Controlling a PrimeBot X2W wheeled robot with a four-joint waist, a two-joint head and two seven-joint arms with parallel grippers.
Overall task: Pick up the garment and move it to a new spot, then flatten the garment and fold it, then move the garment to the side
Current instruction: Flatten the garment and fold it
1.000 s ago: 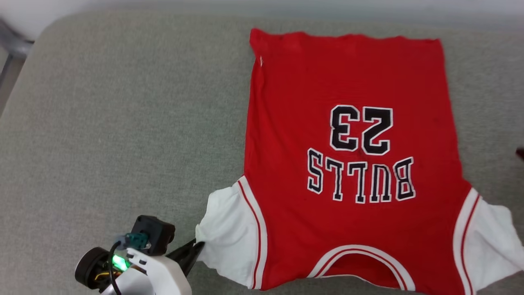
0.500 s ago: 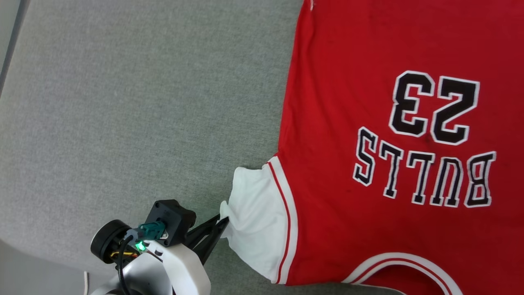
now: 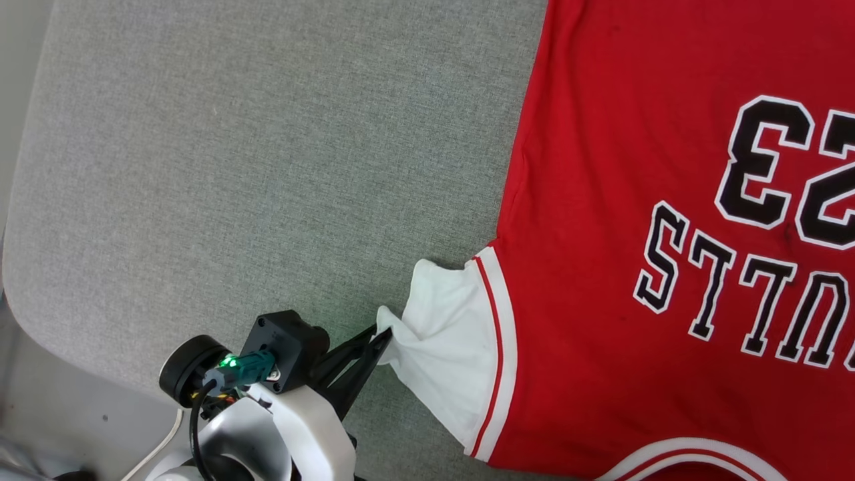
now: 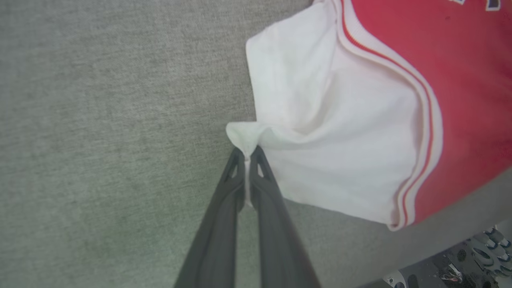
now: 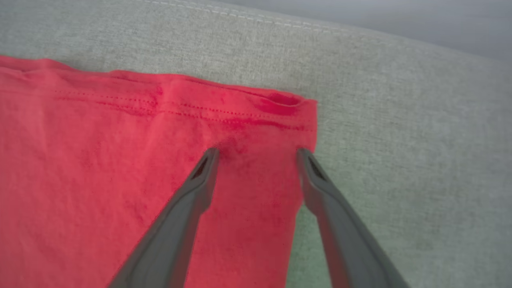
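Observation:
I will next grab the garment with my right gripper by its bunched hem corner (image 5: pixel 293 113), because the garment's edge stands slightly open there, while its red body lies flat.
The garment (image 3: pixel 601 220), a red jersey with black-and-white lettering, lies spread on the grey cushion (image 3: pixel 234 167), lettering upside down to me. My left gripper (image 3: pixel 382 337) is shut on the tip of its white sleeve (image 3: pixel 447 334), which is pulled into a pinched point. The left wrist view shows the sleeve (image 4: pixel 336 132) bunched between my closed fingertips, at the gripper (image 4: pixel 247 151). In the right wrist view my right gripper (image 5: pixel 258 154) stands open over the red hem corner (image 5: pixel 276 108), fingers on either side of the fabric near its edge.
The cushion's rounded left edge (image 3: pixel 27 220) drops to a pale floor (image 3: pixel 80 421) at the lower left. A white cable (image 3: pixel 157 447) runs beside my left arm. A stitched seam (image 5: pixel 240 16) marks the cushion's far edge in the right wrist view.
The head camera has swung, shifting the whole picture right and up. My left gripper stays shut on the sleeve tip, which now looks drawn out further from the jersey body.

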